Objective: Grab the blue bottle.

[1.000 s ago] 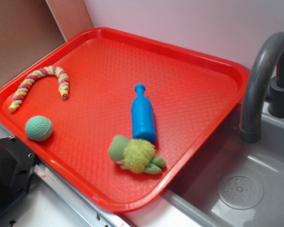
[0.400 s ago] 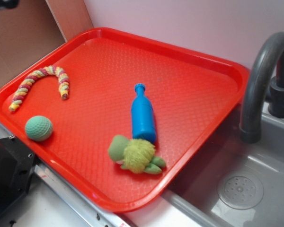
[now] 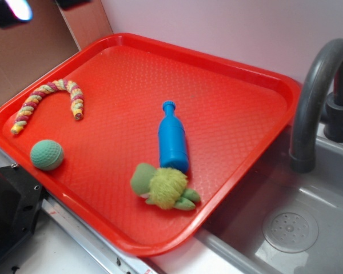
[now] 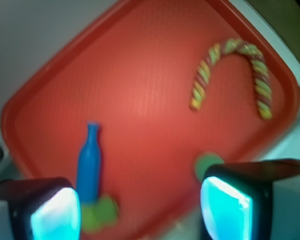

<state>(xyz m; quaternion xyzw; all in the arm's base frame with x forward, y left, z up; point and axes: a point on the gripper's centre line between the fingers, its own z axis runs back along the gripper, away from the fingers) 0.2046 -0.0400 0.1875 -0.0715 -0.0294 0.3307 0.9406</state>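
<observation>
The long blue bottle tapers to a thin neck [image 3: 169, 112] with its bulk toward its base, so my gripper grabs it around its upper body [image 3: 171, 135] next.
The blue bottle [image 3: 172, 140] lies on its side near the middle of the red tray [image 3: 228, 91], cap pointing to the far side and base touching the green plush toy [image 3: 163, 186]. In the wrist view the bottle [image 4: 89, 165] shows just inside the left finger, far below. My gripper [image 4: 140, 210] is open, its jaws wide apart with nothing between them. It hangs high above the tray's left corner. In the exterior view only two fingertips show, one with a bright pad, at the top left edge.
A striped curved rope toy [image 3: 48, 100] and a green ball [image 3: 47, 154] lie on the left part of the tray. A grey sink basin [image 3: 291, 228] with a dark faucet [image 3: 317, 85] stands to the right. A wall rises behind the tray.
The gripper has come into the exterior view at the top left corner, moving in from the left. The bottle and the toys have not moved.
</observation>
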